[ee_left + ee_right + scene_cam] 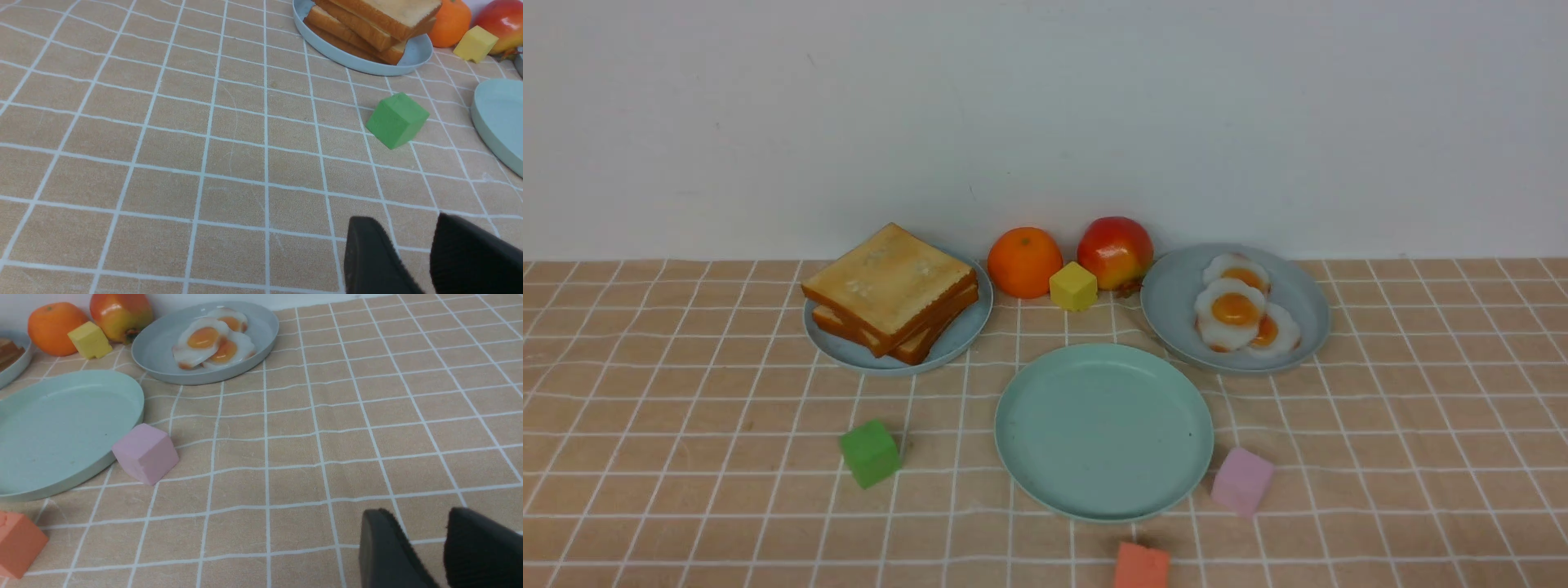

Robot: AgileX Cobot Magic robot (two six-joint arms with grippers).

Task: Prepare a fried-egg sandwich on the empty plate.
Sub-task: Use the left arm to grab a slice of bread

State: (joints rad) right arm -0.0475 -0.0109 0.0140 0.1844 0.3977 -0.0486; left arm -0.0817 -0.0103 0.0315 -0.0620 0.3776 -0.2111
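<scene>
The toast slice spreads broad and flat across its browned side [889, 280], so my left gripper should next grab the slice by its thin crust edge [932, 314].
Toast slices [890, 286] lie stacked on a blue-grey plate [843, 347] at the back left. Three fried eggs [1232, 310] overlap on a second blue-grey plate [1168, 294] at the back right. The empty plate [1103, 425], mint green, sits between them nearer the front with nothing on it. Neither arm shows in the front view. My left gripper [404, 220] hangs open over bare cloth, short of the toast [380, 20]. Over bare cloth to the right of the empty plate [61, 428] and well short of the eggs [212, 339], my right gripper [416, 512] is open and holds nothing.
An orange [1024, 261], an apple [1115, 251] and a yellow cube [1073, 286] stand at the back between the plates. A green cube [870, 453] lies left of the mint plate, a pink cube [1241, 480] at its right edge, an orange-red cube [1141, 567] in front.
</scene>
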